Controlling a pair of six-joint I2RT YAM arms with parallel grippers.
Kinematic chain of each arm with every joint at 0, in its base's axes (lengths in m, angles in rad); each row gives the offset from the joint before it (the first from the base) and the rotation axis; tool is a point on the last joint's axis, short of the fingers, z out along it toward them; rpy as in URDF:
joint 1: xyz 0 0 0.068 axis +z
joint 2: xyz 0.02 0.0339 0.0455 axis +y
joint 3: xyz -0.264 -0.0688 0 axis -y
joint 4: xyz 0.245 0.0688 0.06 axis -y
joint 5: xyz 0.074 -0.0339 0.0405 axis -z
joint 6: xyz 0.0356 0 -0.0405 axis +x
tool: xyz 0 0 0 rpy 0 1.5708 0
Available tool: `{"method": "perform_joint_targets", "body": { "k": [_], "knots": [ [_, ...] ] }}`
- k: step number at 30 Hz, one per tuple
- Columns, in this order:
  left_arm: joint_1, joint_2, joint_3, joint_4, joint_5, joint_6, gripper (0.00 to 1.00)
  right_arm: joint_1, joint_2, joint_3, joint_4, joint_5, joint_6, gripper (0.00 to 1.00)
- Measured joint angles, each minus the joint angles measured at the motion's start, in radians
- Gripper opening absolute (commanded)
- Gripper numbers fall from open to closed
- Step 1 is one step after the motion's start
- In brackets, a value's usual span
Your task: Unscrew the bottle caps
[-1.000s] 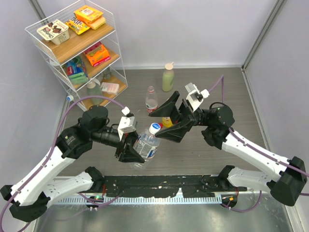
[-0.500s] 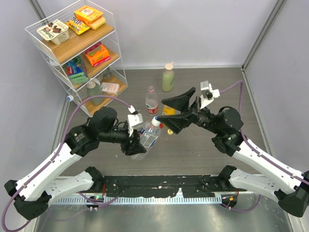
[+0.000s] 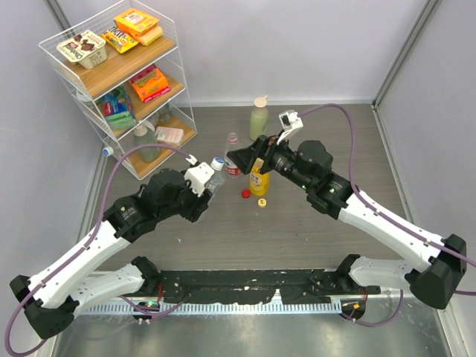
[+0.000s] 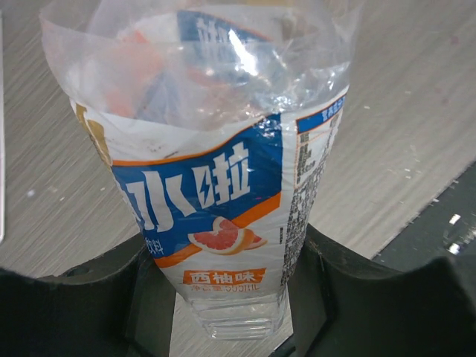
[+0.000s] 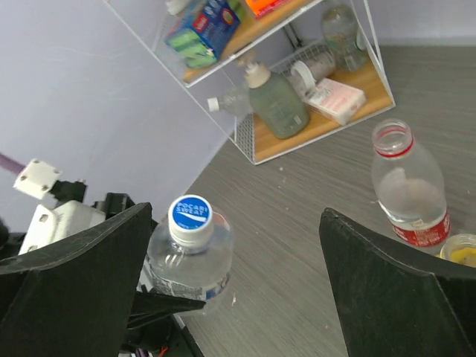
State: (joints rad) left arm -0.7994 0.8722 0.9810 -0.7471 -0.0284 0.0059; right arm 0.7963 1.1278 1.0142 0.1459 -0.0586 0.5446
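The robot's right gripper should next grab the blue-and-white cap around its sides to unscrew it, and leave the bottle's neck free.
My left gripper is shut on the lower body of a clear bottle with a blue, white and orange label. Its blue-and-white cap sits screwed on the neck. My right gripper is open wide, just right of that cap, with nothing between its fingers. A red cap and a yellow cap lie loose on the table. Near them stand an uncapped yellow bottle and an uncapped clear bottle with a red label.
A pale green bottle with a beige cap stands at the back. A white wire shelf rack with snacks and bottles fills the back left corner. A black rail runs along the near edge.
The left arm carried the bottle back and to the left. The right gripper stayed wide open and swung left toward the back, ending beside the cap.
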Motion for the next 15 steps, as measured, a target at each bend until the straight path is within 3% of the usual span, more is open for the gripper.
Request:
{"method": "perform_joint_targets", "body": {
  "k": [7, 15],
  "knots": [
    [0.000, 0.023, -0.011, 0.010, -0.149, -0.027, 0.00, 0.000, 0.111, 0.045, -0.041, 0.010, 0.039, 0.81],
    [0.000, 0.042, -0.011, 0.017, -0.173, -0.028, 0.00, 0.000, 0.196, 0.079, -0.017, -0.079, 0.086, 0.73]
  ]
}}
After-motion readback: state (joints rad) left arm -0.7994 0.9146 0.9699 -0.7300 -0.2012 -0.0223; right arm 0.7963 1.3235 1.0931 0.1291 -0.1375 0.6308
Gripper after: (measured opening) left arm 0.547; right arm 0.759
